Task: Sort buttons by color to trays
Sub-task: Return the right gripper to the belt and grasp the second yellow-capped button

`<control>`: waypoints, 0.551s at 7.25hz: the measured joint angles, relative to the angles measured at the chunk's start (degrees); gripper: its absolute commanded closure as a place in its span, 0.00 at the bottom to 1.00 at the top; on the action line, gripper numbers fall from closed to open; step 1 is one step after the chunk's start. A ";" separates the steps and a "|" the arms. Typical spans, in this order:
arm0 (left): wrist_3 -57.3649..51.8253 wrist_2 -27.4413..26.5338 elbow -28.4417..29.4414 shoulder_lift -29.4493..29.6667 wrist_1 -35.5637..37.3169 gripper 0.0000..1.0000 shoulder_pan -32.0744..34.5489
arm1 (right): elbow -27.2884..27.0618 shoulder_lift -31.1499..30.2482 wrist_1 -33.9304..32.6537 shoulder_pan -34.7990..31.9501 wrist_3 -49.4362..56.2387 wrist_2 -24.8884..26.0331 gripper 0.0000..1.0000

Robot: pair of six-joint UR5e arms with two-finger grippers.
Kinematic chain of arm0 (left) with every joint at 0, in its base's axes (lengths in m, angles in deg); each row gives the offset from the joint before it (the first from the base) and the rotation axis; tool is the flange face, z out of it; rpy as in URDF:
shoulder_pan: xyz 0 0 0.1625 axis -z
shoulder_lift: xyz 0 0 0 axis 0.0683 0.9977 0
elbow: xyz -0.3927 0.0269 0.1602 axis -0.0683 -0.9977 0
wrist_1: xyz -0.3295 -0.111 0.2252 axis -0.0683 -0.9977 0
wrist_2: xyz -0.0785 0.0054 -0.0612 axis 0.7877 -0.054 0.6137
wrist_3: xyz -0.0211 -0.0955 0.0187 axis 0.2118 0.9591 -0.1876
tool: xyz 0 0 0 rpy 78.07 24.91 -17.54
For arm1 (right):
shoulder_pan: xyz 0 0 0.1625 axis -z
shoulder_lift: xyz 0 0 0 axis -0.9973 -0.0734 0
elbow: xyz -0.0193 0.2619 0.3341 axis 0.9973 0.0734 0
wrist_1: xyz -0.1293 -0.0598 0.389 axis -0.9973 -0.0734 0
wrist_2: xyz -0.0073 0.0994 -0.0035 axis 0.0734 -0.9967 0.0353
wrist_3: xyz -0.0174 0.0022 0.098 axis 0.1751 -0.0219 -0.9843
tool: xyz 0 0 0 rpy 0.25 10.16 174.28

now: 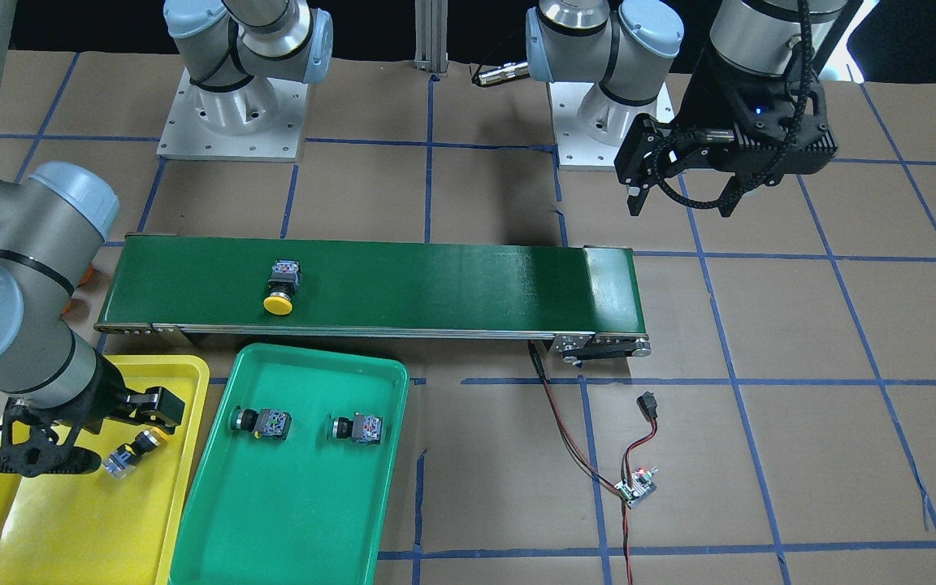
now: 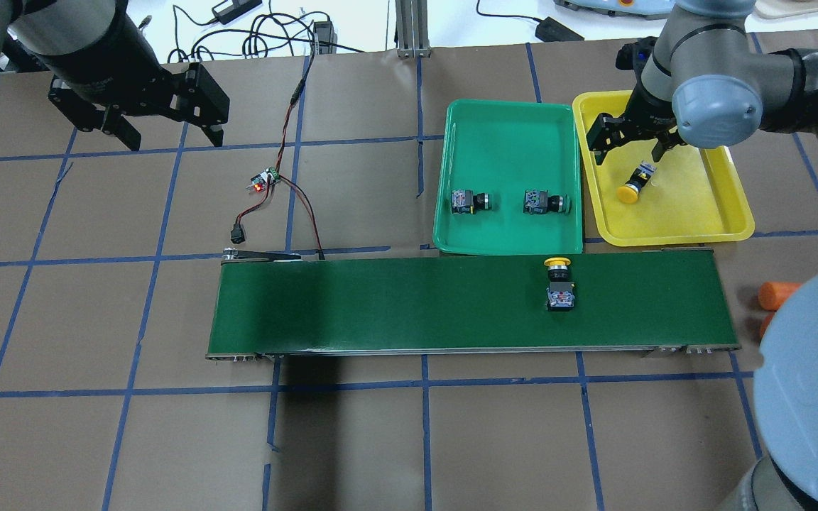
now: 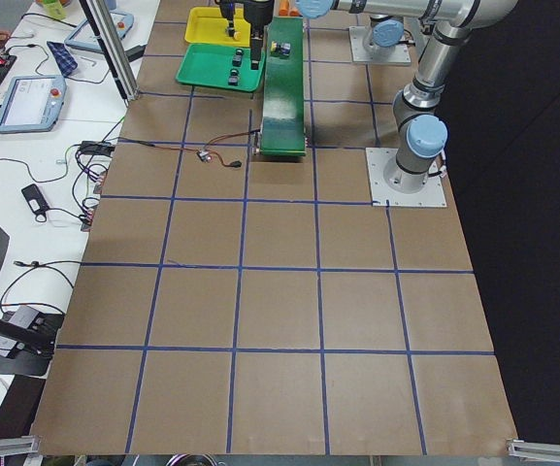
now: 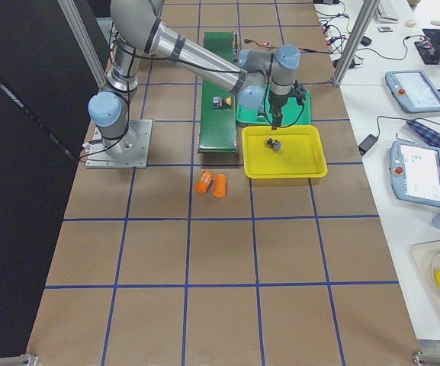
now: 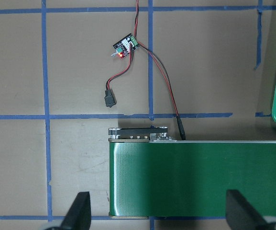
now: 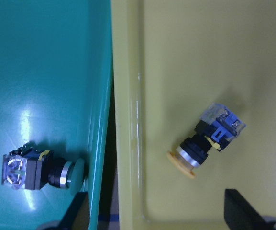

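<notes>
The right gripper grabs the belt's yellow-capped button by its contact block (image 1: 285, 273) next, to sort it into the yellow tray (image 1: 80, 526).
One yellow-capped button (image 2: 633, 184) lies on its side in the yellow tray (image 2: 693, 209). My right gripper (image 2: 631, 147) hovers just over it, open, with the button (image 6: 209, 139) free below its fingers. Two green-capped buttons (image 2: 471, 201) (image 2: 546, 203) lie in the green tray (image 2: 508, 113). Another yellow-capped button (image 2: 559, 284) rests on the dark-green conveyor belt (image 2: 395, 305), near the trays. My left gripper (image 2: 170, 133) hangs open and empty above the belt's other end.
A small controller board (image 2: 265, 179) with red and black wires lies on the table beside the belt's end, on the trays' side. Two orange cylinders (image 4: 212, 183) lie on the table past the belt's tray end. The two trays sit side by side against the belt.
</notes>
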 measured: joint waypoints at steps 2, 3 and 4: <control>-0.11 -0.06 0.02 -0.05 0.02 0.00 0.02 | -7.56 -6.96 -0.26 -2.08 -1.41 -0.08 0.00; -0.11 -0.08 0.00 -0.04 0.03 0.00 0.04 | -12.39 -10.57 -0.98 -2.77 -3.17 -0.12 0.00; -0.09 -0.09 -0.03 -0.03 0.03 0.00 0.06 | -17.22 -14.25 -2.55 -3.65 -4.66 -0.14 0.00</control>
